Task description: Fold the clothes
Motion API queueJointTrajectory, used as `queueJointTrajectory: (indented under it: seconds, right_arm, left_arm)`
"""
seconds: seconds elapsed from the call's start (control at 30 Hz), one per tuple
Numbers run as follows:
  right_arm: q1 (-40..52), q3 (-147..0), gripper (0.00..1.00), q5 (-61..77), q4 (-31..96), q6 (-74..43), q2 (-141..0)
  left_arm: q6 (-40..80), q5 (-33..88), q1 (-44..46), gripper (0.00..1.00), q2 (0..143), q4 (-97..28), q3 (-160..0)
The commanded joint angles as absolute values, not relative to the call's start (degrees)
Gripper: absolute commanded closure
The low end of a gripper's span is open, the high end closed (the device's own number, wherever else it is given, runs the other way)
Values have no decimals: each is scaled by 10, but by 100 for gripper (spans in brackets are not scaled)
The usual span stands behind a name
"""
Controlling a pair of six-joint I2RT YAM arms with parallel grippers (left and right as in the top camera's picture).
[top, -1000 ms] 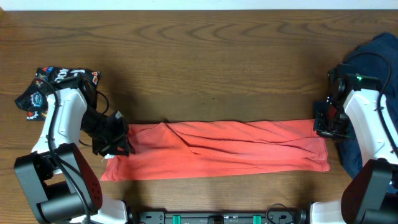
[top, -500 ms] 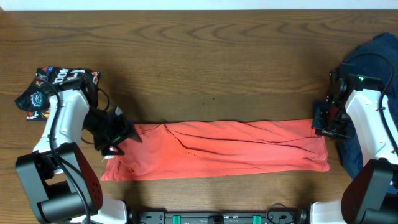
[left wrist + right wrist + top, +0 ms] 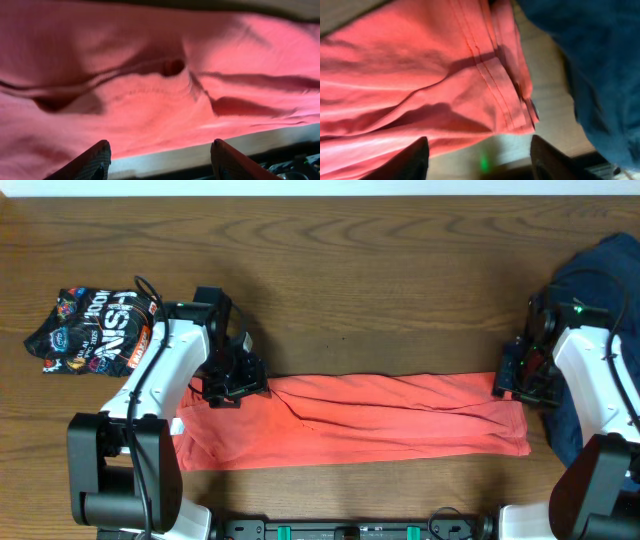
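Next, my right gripper picks up the coral-red T-shirt by its stitched hem end to fold the T-shirt over toward the middle.
The coral-red T-shirt (image 3: 380,425) lies folded into a long flat strip across the front of the table. My left gripper (image 3: 232,385) hovers over the strip's upper left edge. In the left wrist view its jaws (image 3: 160,150) stand open with nothing between them, and wrinkled red cloth (image 3: 150,75) lies just beyond. My right gripper (image 3: 508,383) is at the strip's upper right corner. It is open too (image 3: 479,145), and the shirt's stitched hem (image 3: 495,90) sits ahead of its tips. The dark navy garment (image 3: 600,270) is heaped at the right edge, behind the right arm.
A small black bundle with white and orange lettering (image 3: 95,330) lies at the far left. Bare wooden table (image 3: 350,290) stretches behind the shirt. In the right wrist view the navy cloth (image 3: 590,60) lies close beside the shirt's end.
Both grippers are open and hold nothing. The left arm swung right and back, from the strip's left end to its upper edge. The right gripper barely moved.
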State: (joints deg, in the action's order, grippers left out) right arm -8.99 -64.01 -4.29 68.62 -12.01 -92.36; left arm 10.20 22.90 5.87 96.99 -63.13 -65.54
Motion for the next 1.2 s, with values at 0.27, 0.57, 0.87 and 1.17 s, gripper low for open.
queueJointTrajectory:
  seconds: [0.27, 0.57, 0.87, 1.17]
  right_arm:
    - [-143, -498, 28, -60, 496, -90, -921]
    - [-169, -414, 32, -55, 398, -89, -923]
    - [-169, -416, 99, -15, 395, -89, -923]
    - [-169, -592, 99, -30, 465, -106, -922]
  left_arm:
    - [117, 194, 58, 34, 855, -631, -655]
    - [117, 194, 58, 33, 818, -640, -655]
    - [117, 194, 58, 33, 818, -640, -655]
    - [117, 194, 58, 33, 818, -636, -655]
